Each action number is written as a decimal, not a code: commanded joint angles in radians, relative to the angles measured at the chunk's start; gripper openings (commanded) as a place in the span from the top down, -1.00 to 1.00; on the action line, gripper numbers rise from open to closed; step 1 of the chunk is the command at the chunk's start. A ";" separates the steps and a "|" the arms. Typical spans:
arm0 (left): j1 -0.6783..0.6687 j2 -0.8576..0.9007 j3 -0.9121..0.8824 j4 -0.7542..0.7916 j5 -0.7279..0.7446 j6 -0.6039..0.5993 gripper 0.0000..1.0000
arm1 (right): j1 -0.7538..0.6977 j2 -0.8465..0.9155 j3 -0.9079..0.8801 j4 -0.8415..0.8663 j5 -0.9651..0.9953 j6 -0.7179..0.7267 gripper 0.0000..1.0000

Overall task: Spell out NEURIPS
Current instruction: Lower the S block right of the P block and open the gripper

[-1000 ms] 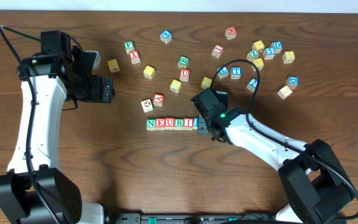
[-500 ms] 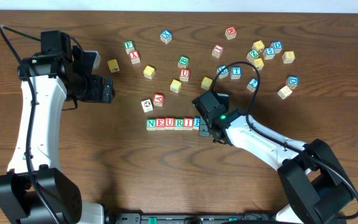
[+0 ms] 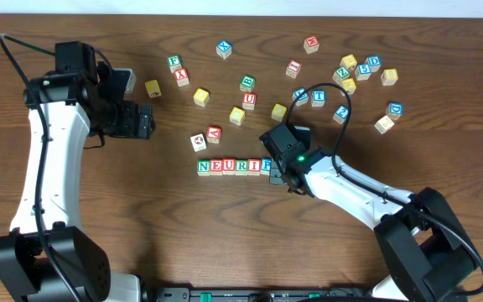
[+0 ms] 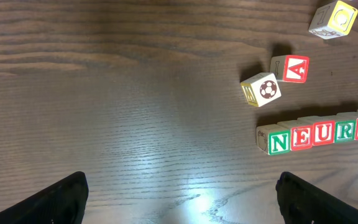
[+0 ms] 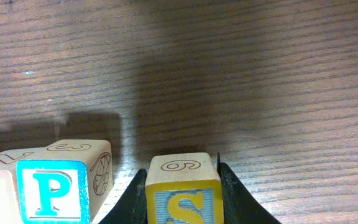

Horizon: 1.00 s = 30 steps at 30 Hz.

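The lower edge of the yellow S cube touches the tabletop, level with the P, so the cube would stay if let go. The right gripper needs to open.
The lettered cubes N [image 3: 204, 167], E [image 3: 216, 167], U [image 3: 228, 167], R [image 3: 241, 166], I [image 3: 252, 166] and the blue P [image 3: 264, 165] stand in a row at the table's middle. My right gripper [image 3: 278, 170] is at the row's right end, shut on the yellow S cube [image 5: 183, 194]. In the right wrist view the S sits just right of the P [image 5: 53, 186], with a small gap. My left gripper [image 3: 145, 122] is open and empty at the left. The left wrist view shows the row's start [image 4: 278, 141] and nothing between the fingers [image 4: 185, 205].
A red A cube [image 3: 214, 133] and a soccer-ball cube [image 3: 198, 143] lie just above the row's left end. Several other letter cubes are scattered across the far half, including a red U [image 3: 249, 101] and a cluster at the far right [image 3: 355, 71].
My right gripper has shifted slightly to the right with the S cube, so more of the P now shows in the overhead view. The left arm has not moved.
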 commanded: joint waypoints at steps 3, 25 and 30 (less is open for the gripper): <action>0.000 -0.014 0.019 -0.006 0.011 0.013 -0.89 | 0.006 0.009 -0.007 0.000 0.026 0.014 0.63; 0.000 -0.014 0.019 -0.006 0.011 0.013 -0.89 | 0.006 0.009 -0.007 0.003 0.027 0.014 0.30; 0.000 -0.014 0.019 -0.005 0.011 0.013 -0.89 | 0.006 0.009 -0.007 0.003 0.027 0.014 0.28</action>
